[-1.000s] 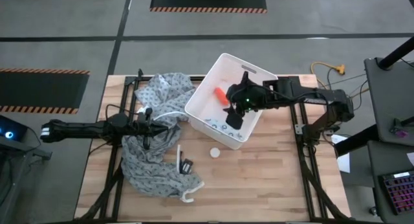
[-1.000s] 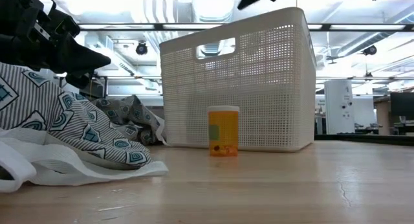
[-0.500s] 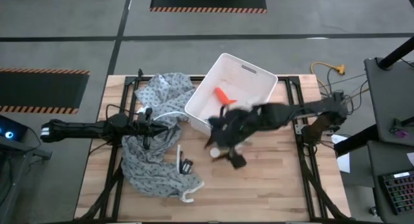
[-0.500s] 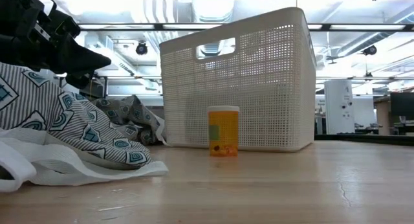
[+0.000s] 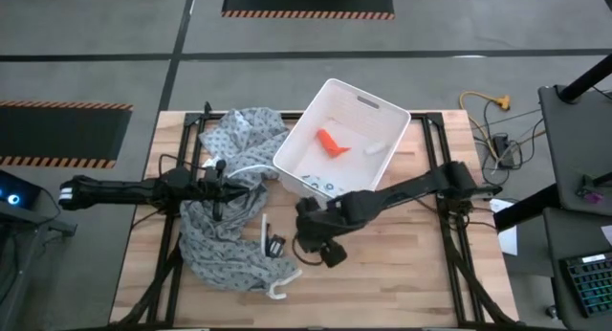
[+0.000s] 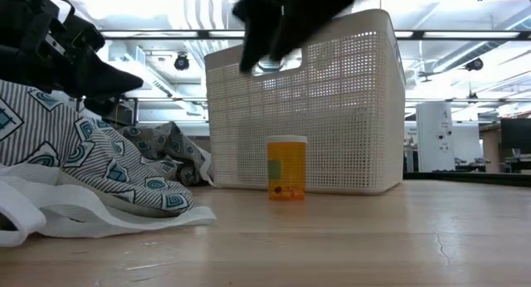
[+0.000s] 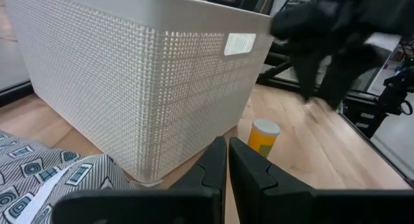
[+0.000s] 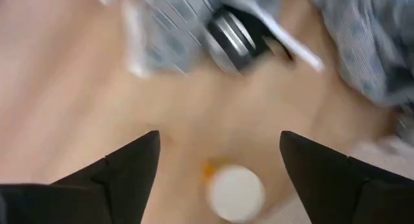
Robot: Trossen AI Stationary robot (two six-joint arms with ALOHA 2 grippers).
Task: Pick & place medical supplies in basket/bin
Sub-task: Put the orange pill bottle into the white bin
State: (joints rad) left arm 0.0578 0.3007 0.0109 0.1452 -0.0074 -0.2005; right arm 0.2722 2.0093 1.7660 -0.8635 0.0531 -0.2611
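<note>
My right gripper grabs the small orange bottle by its white cap [image 8: 235,193] next, to put the bottle into the white bin.
A small orange bottle with a white cap [image 6: 286,168] stands upright on the table just before the white bin [image 5: 304,117]. My right gripper [image 8: 220,179] hovers open above it, one finger on either side of the cap [image 8: 235,193], touching nothing. In the low view this gripper [image 6: 282,26] is well above the bottle. Inside the bin lie an orange piece [image 5: 333,142], a short white cylinder [image 5: 371,149] and a teal ringed packet [image 5: 320,185]. My left gripper [image 7: 227,164] is shut, waiting over the patterned cloth [image 5: 229,211] left of the bin.
The patterned cloth [image 6: 91,171] covers the table's left half up to the bin's left wall. A small black and silver object [image 8: 233,36] and a white strap [image 5: 277,291] lie at the cloth's near edge. Bare wood [image 5: 402,264] lies near and right of the bottle.
My right gripper has come out of the bin, passed over its near wall and swung toward the table's near left. It now stands above the bottle. The bottle and my left arm have kept still.
</note>
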